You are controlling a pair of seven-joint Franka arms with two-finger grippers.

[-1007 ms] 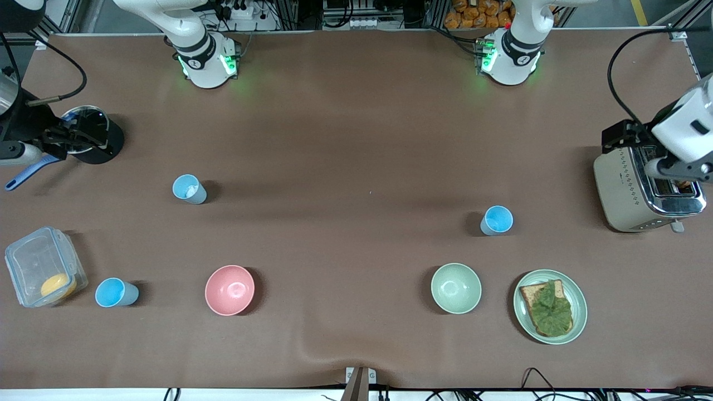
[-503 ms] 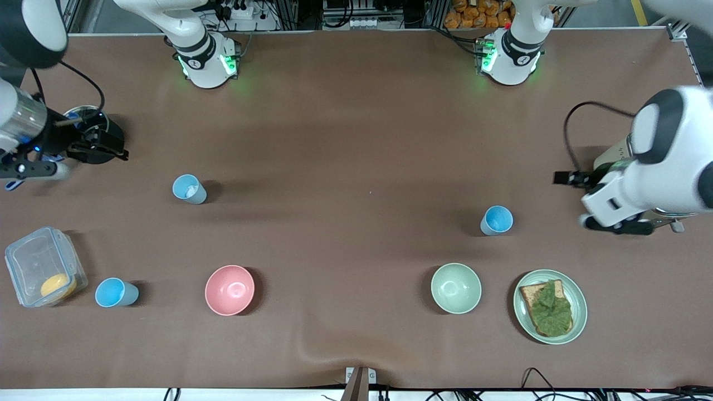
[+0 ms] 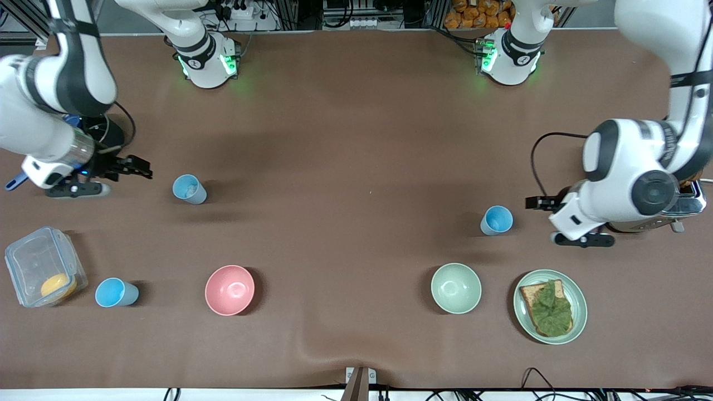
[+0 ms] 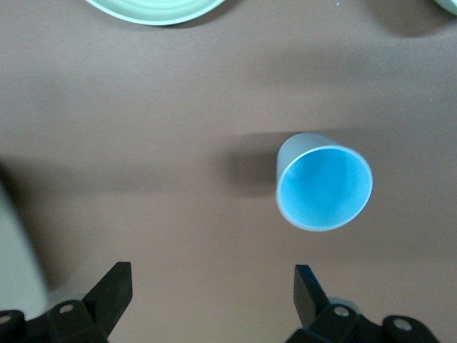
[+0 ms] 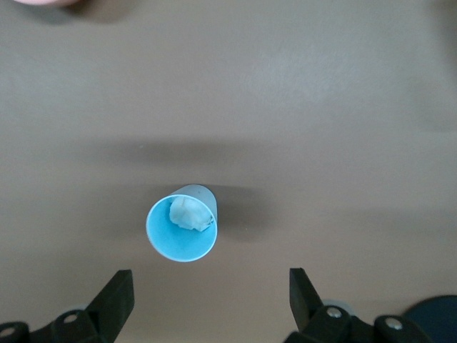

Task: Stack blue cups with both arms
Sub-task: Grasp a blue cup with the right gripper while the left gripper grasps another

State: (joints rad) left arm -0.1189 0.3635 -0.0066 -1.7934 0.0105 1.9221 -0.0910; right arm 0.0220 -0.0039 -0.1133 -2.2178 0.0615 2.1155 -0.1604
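Next, my left gripper grabs the blue cup beside it by its rim [image 3: 512, 221] to stack it with the other blue cup [image 3: 190, 189].
Three blue cups stand upright and apart on the brown table. One holds a whitish lump [image 3: 188, 189]; it also shows in the right wrist view [image 5: 182, 227]. My right gripper [image 3: 143, 169] [image 5: 208, 293] is open and empty, over the table beside this cup, toward the right arm's end. A second cup [image 3: 496, 220] shows in the left wrist view [image 4: 325, 187]. My left gripper [image 3: 532, 204] [image 4: 211, 293] is open and empty, beside it toward the left arm's end. The third cup [image 3: 115, 292] stands nearer the front camera, beside a clear box.
A pink bowl [image 3: 229, 289] and a pale green bowl [image 3: 455, 288] stand nearer the front camera. A green plate [image 3: 523, 317] holds toast with lettuce. A toaster [image 3: 688, 203] is mostly hidden by the left arm. A clear box [image 3: 42, 273] and a black round pot [image 3: 108, 131] stand at the right arm's end.
Both arms have come down at the table's ends. The right gripper came down toward the cup with the lump. The left gripper came down toward the second cup.
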